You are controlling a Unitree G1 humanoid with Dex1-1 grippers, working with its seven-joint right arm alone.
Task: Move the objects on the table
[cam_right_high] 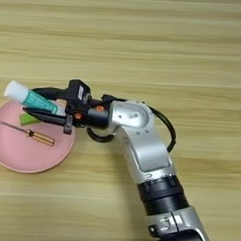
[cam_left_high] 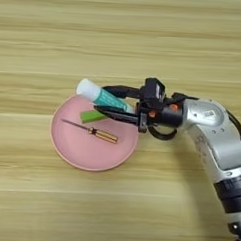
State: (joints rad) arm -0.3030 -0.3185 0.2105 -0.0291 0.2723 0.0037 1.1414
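Note:
The glue stick hangs tilted across the pink plate's upper rim [cam_left_high: 77, 101] with its white end outside, so the robot's right gripper should keep holding the glue stick and lower it about 10 cm first, then let go of it on the plate.
A white glue stick [cam_left_high: 94, 92] with a teal label hangs tilted over the upper right rim of the round pink plate [cam_left_high: 85, 153], white end pointing up-left. My right gripper [cam_left_high: 101, 99] comes in from the right, its two black fingers [cam_left_high: 118, 115] shut on the stick, one on each side. A thin screwdriver [cam_left_high: 94, 131] with an amber handle lies on the plate, its metal shaft pointing left. The wooden table [cam_left_high: 122, 37] lies under everything.
A small green rectangular block [cam_left_high: 92, 115] lies on the plate, partly hidden under the lower finger. My silver forearm [cam_right_high: 141, 143] crosses the table from the bottom right towards the plate.

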